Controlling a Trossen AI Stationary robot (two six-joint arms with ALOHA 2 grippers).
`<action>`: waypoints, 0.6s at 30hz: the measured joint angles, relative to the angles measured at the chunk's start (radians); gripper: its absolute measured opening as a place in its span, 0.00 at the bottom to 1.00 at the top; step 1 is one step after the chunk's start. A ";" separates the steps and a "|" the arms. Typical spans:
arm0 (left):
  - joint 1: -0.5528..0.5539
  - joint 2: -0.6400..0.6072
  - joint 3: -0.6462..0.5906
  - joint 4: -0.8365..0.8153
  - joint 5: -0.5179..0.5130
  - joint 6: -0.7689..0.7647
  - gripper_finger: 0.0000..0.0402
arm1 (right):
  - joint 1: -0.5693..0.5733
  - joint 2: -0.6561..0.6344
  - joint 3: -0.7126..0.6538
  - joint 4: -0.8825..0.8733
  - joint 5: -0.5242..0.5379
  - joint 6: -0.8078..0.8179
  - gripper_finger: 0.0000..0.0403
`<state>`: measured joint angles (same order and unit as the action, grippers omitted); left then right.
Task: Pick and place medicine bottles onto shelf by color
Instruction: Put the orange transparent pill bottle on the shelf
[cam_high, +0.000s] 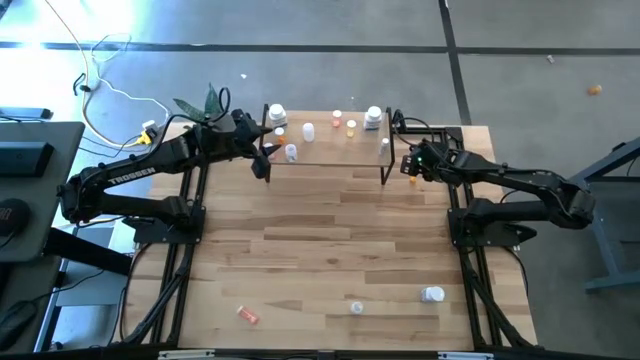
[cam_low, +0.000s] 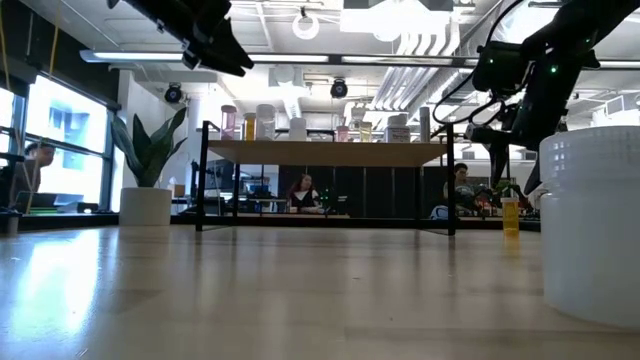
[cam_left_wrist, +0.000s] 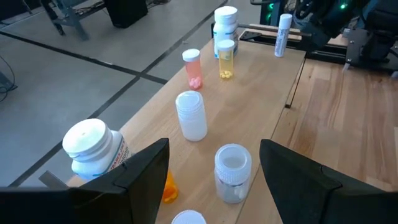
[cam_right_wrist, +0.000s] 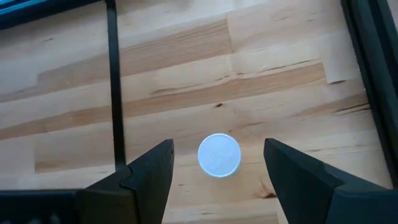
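Observation:
The yellow bottle has to go on the shelf by color, so I need to pick it up next with my right gripper by its body, just under the white cap (cam_right_wrist: 219, 155).
The shelf (cam_high: 340, 157) stands at the table's far side and carries several bottles: white ones (cam_high: 277, 114), (cam_high: 373, 117), pink and orange ones (cam_high: 351, 125), and clear vials (cam_high: 291, 152). My left gripper (cam_left_wrist: 214, 149) is open above the shelf's left end, with a clear vial (cam_left_wrist: 232, 171) standing on the board below and between its fingers. My right gripper (cam_right_wrist: 217, 149) is open just right of the shelf. It points down over a small yellow bottle with a white cap (cam_right_wrist: 219, 155), which stands upright on the table (cam_low: 511, 215).
Three loose bottles lie near the table's near edge: a pink one (cam_high: 247, 315), a white one (cam_high: 356, 308) and a small one (cam_high: 433, 294), which looms close in the low view (cam_low: 595, 220). A black shelf leg (cam_right_wrist: 113, 81) stands beside my right gripper. A potted plant (cam_high: 205, 103) stands at the far left.

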<state>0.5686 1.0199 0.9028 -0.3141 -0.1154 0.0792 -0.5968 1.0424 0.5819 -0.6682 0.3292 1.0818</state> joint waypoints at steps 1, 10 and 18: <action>0.000 0.000 0.000 0.004 0.000 0.000 0.59 | 0.000 0.000 0.000 0.000 0.004 0.000 0.60; 0.000 0.000 0.000 0.006 0.000 0.003 0.59 | 0.000 0.000 -0.003 0.006 0.015 0.004 0.60; 0.000 0.000 0.000 0.006 0.000 0.003 0.60 | 0.000 0.000 -0.070 0.089 0.016 0.062 0.60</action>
<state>0.5686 1.0199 0.9028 -0.3080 -0.1158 0.0822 -0.5968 1.0428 0.5119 -0.5796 0.3454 1.1440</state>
